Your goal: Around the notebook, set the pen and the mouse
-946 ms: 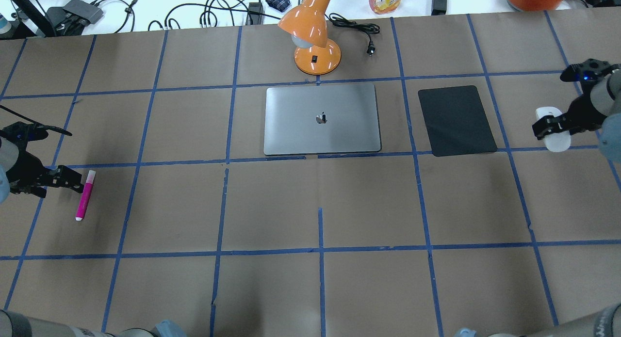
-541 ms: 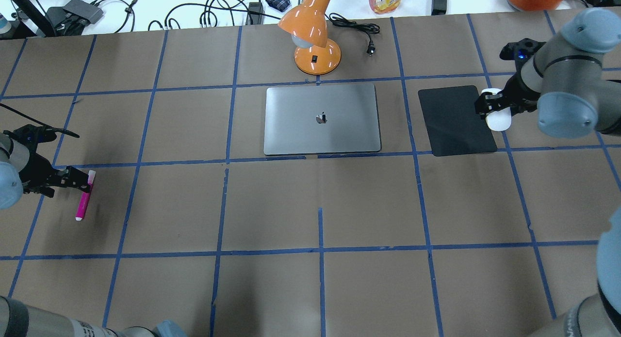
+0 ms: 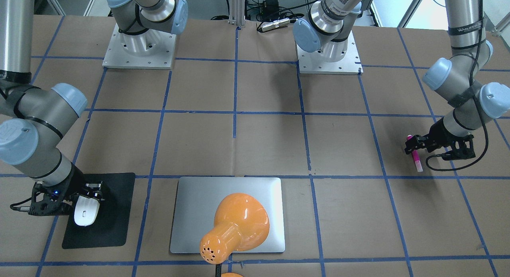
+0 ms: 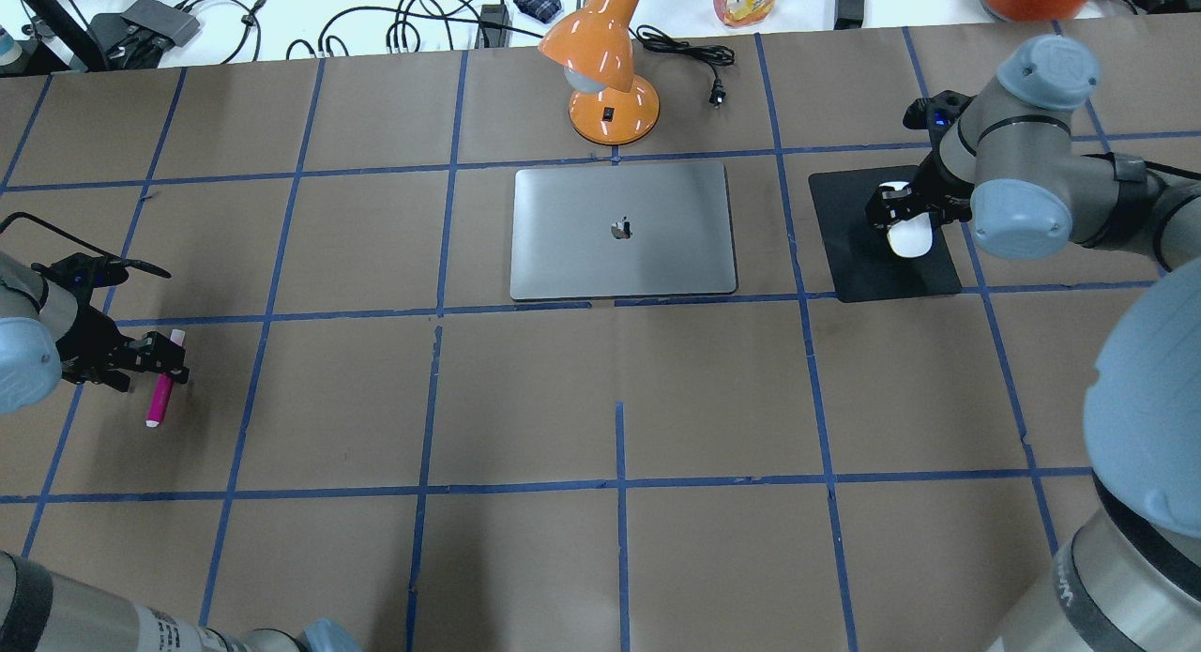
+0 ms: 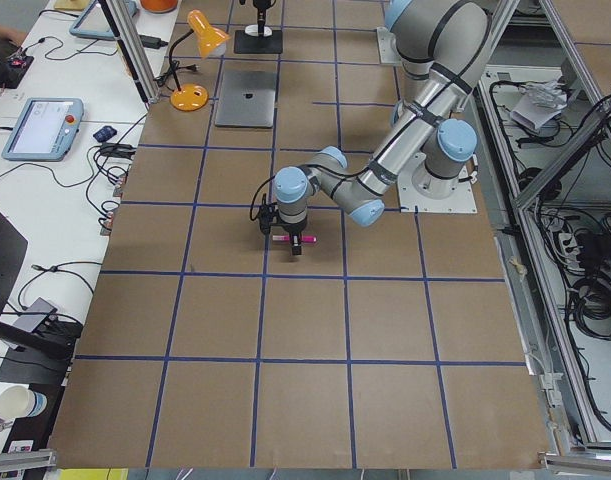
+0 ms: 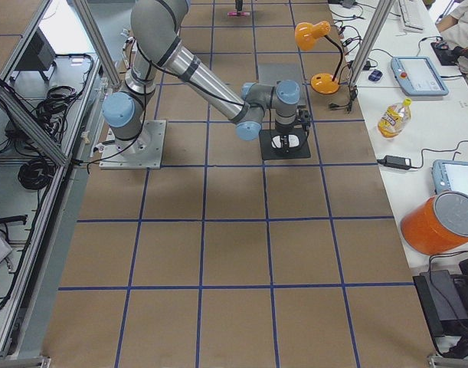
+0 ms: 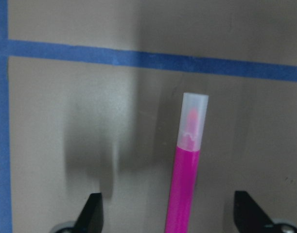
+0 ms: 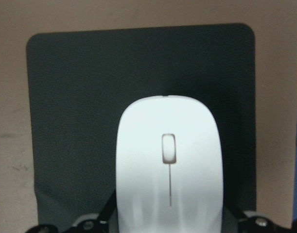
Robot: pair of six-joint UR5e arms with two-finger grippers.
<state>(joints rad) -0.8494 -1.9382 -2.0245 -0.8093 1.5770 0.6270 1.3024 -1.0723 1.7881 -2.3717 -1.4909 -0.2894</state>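
The magenta pen needs to go by the notebook (image 3: 191, 200). My left gripper should grab the pen by its body (image 3: 416, 160) next to place it there.
The magenta pen (image 4: 158, 401) lies flat on the brown table at the far left, its pale cap (image 7: 194, 114) pointing away. My left gripper (image 4: 167, 361) is open and straddles the pen's upper half, one fingertip (image 7: 92, 212) on each side, not touching. The white mouse (image 4: 910, 237) is held by my right gripper (image 4: 904, 220), which is shut on its sides, over the black pad (image 4: 858, 263). The wrist view shows the mouse (image 8: 168, 165) right of centre over the pad. I cannot tell if it touches the pad. The silver notebook (image 4: 623, 230) lies closed mid-table.
An orange desk lamp (image 4: 600, 61) stands just behind the notebook, its head hanging over the notebook (image 3: 191, 205) in the front-facing view. Its cord and plug (image 4: 717, 94) lie to the right. Blue tape lines grid the table. Cables and a bottle sit beyond the far edge.
My right arm carried the mouse leftward from the table's right edge to over the black pad. My left gripper moved down, now straddling the pen, which stayed put.
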